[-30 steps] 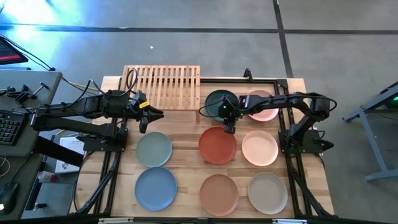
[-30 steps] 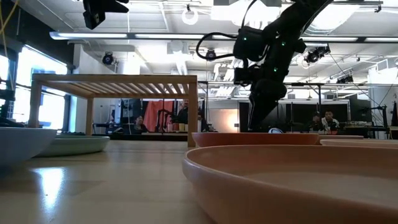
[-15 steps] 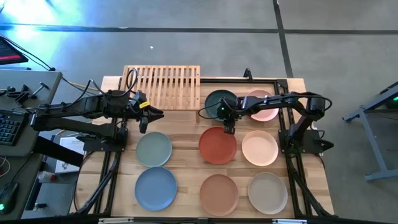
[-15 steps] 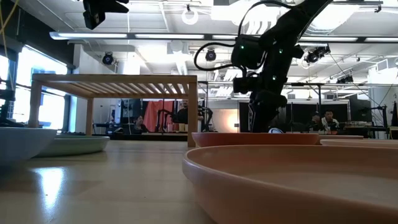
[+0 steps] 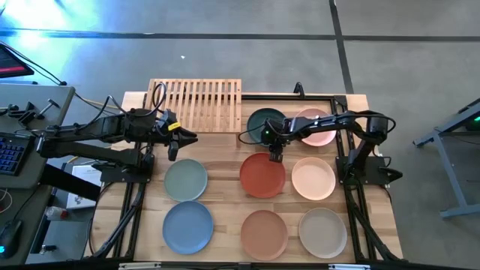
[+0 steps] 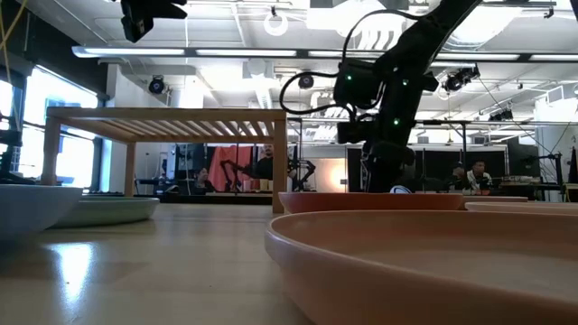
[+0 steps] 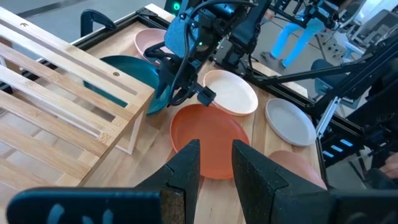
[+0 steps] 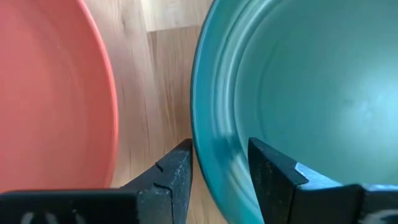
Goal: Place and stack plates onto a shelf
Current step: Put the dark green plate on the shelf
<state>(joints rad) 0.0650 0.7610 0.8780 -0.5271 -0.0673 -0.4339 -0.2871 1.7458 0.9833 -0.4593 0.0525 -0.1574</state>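
My right gripper will stack the dark teal plate onto the shelf (image 5: 199, 103), so it needs to grab the plate by its rim (image 5: 265, 142) next.
The dark teal plate (image 5: 262, 121) lies flat on the table beside the light-wood shelf (image 5: 199, 103), with the pink plate (image 5: 319, 127) to its right. My right gripper (image 5: 275, 151) points down at the teal plate's near rim and is open. In the right wrist view, one finger (image 8: 176, 167) stands outside the rim (image 8: 202, 146) and the other (image 8: 268, 167) inside it. My left gripper (image 5: 187, 137) hovers in front of the shelf's near edge, open by a narrow gap and empty. My right gripper (image 8: 219, 168) straddles the teal plate's near rim from above, one finger inside the plate and one outside. Whether either finger touches the rim cannot be told. The plate still lies on the table.
The terracotta plate (image 5: 262, 175) lies just in front of the right gripper. Peach (image 5: 313, 178), sage green (image 5: 185, 180), blue (image 5: 187, 227), tan-orange (image 5: 264, 234) and beige (image 5: 322, 231) plates lie flat on the table. Bare wood shows between the sage and terracotta plates.
My right gripper has come down over the teal plate's near rim and shifted slightly to the left. The plates have stayed where they were.
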